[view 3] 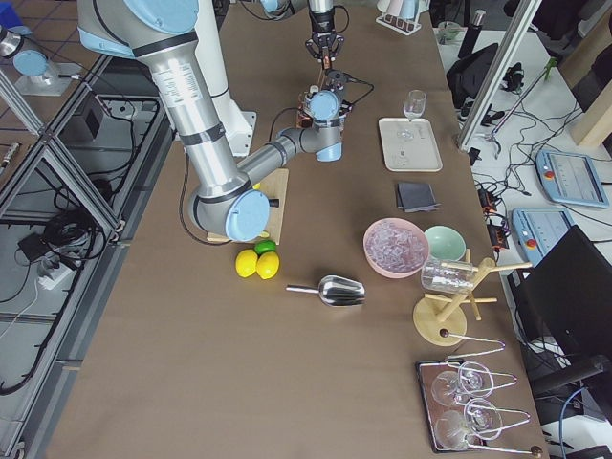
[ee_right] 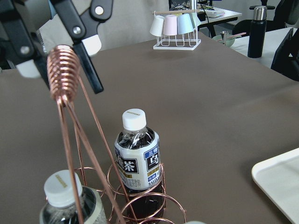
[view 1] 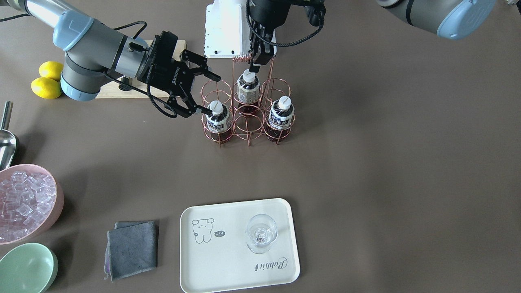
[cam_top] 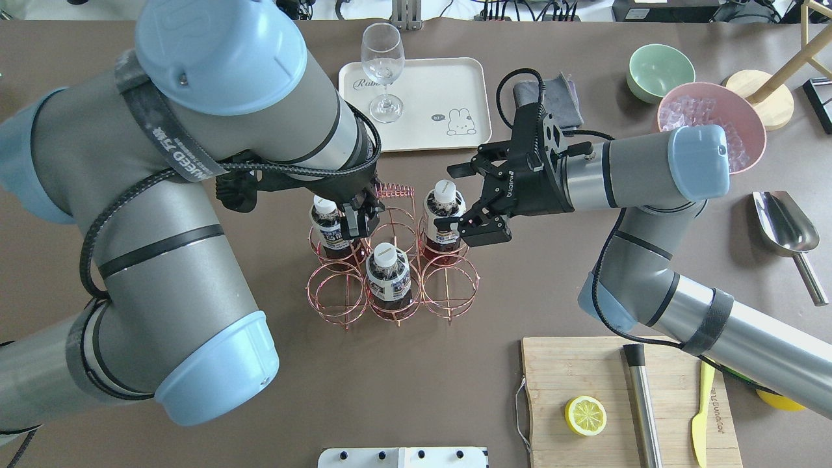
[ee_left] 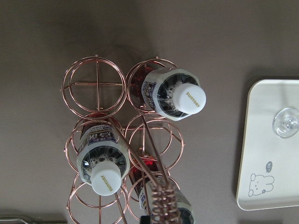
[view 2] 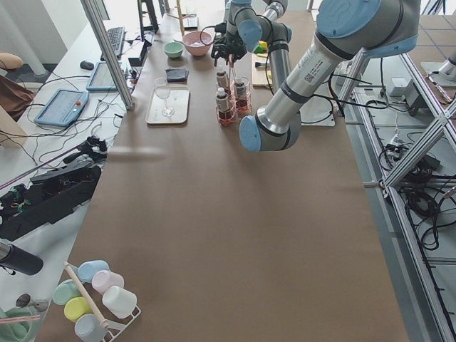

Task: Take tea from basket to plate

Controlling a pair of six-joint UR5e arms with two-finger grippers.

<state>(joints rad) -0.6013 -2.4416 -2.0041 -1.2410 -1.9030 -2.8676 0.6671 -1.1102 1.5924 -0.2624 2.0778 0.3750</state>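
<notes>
I will take a tea bottle out of the basket with my right gripper next. That gripper is already at the bottle's cap, and the plate [view 1: 236,264] still has room beside the glass.
The copper wire basket [ee_left: 96,84] stands mid-table with three tea bottles in its cells. My right gripper [view 1: 211,92] is open, and its fingertips reach around the cap of one end bottle [view 1: 218,120]. That bottle also shows in the overhead view [cam_top: 444,201]. My left gripper [view 1: 260,61] hangs over the basket at its coiled handle [cam_top: 394,190]. In the right wrist view the left gripper's pads [ee_right: 93,45] are closed on either side of the coil, holding it. The cream plate [view 1: 236,264] lies apart from the basket and carries an empty wineglass [view 1: 261,234].
A grey cloth [view 1: 132,248], a pink bowl of ice [view 1: 24,203] and a green bowl [view 1: 26,268] lie beside the plate. A cutting board [cam_top: 585,370] holds a lemon half, a knife and a metal rod. A metal scoop [cam_top: 783,224] lies near the right arm.
</notes>
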